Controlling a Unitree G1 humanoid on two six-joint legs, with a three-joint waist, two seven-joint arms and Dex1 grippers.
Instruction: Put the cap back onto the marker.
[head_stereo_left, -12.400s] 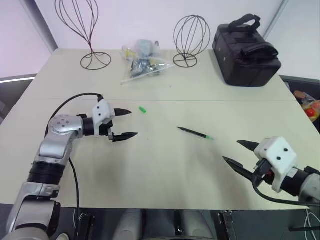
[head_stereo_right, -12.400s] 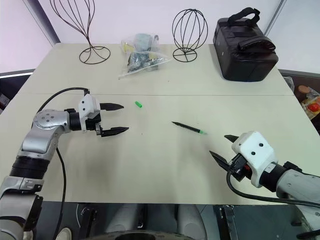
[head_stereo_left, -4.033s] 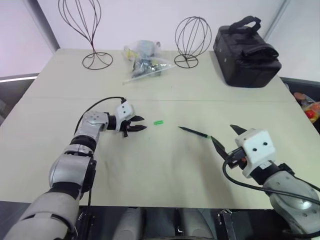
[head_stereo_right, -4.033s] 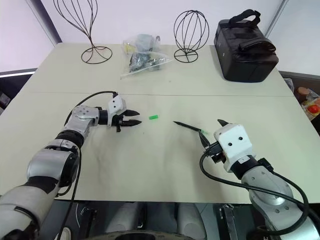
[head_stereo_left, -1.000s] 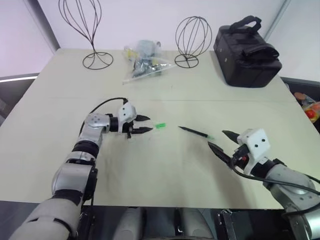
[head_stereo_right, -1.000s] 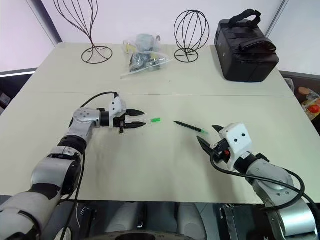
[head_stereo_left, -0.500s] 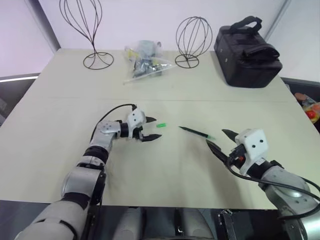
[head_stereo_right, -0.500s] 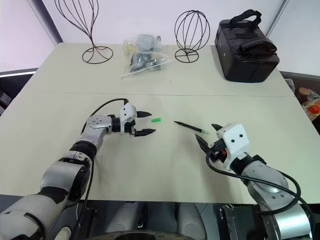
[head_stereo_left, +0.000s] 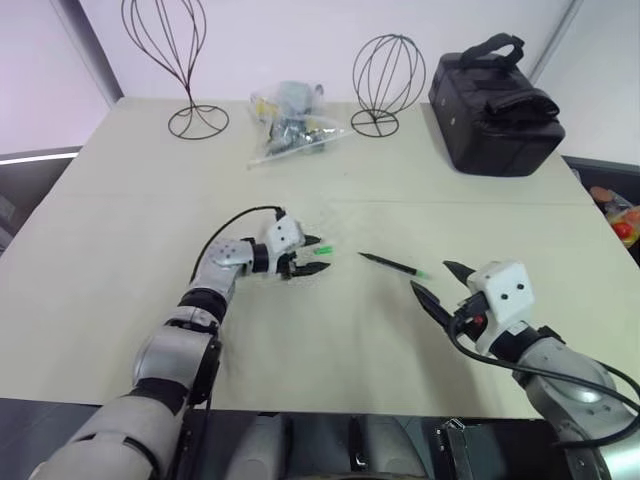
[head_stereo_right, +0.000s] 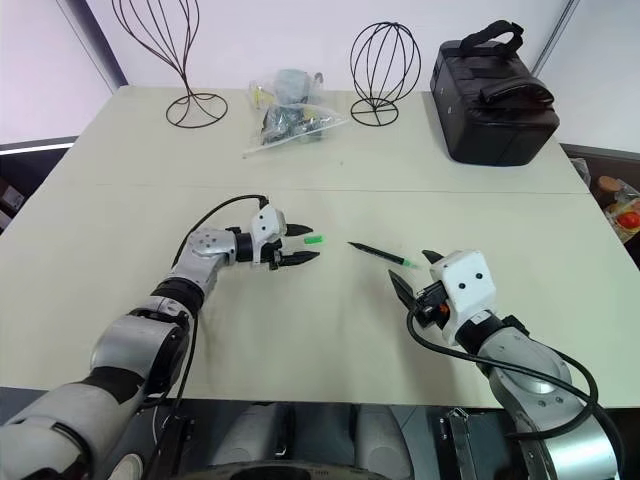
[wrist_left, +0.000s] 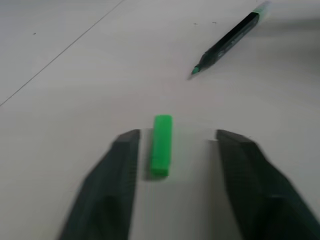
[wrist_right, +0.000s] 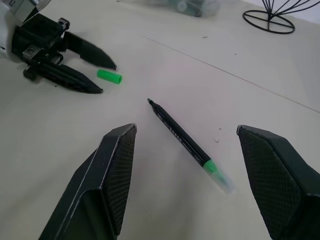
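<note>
The marker should next be gripped by its green-banded end (head_stereo_left: 411, 270) with my right gripper, so that the marker's dark tip (head_stereo_left: 364, 255) stays free for the cap.
The cap (wrist_left: 162, 145), a short bright green cylinder, lies on the table between the two black fingers of my left gripper (head_stereo_right: 308, 243). It sits close to one finger (wrist_left: 122, 165), and a gap shows to the other, so the gripper is open around it. The marker (head_stereo_left: 390, 265), thin and black with a pale green end, lies flat to the right of the cap, its dark point toward it. My right gripper (head_stereo_left: 432, 280) hovers open just right of the marker (wrist_right: 185, 142), with nothing between its fingers (wrist_right: 115, 165).
A clear bag of small items (head_stereo_left: 290, 125) lies at the back between two wire stands (head_stereo_left: 195, 60) (head_stereo_left: 388, 75). A black bag (head_stereo_left: 495, 100) stands at the back right. A cable loops from my left wrist over the table.
My left gripper has slid right until its fingers straddle the cap, and the fingers have narrowed. The cap has shifted slightly toward the marker, my right gripper has moved a little left and turned, and the marker has stayed put.
</note>
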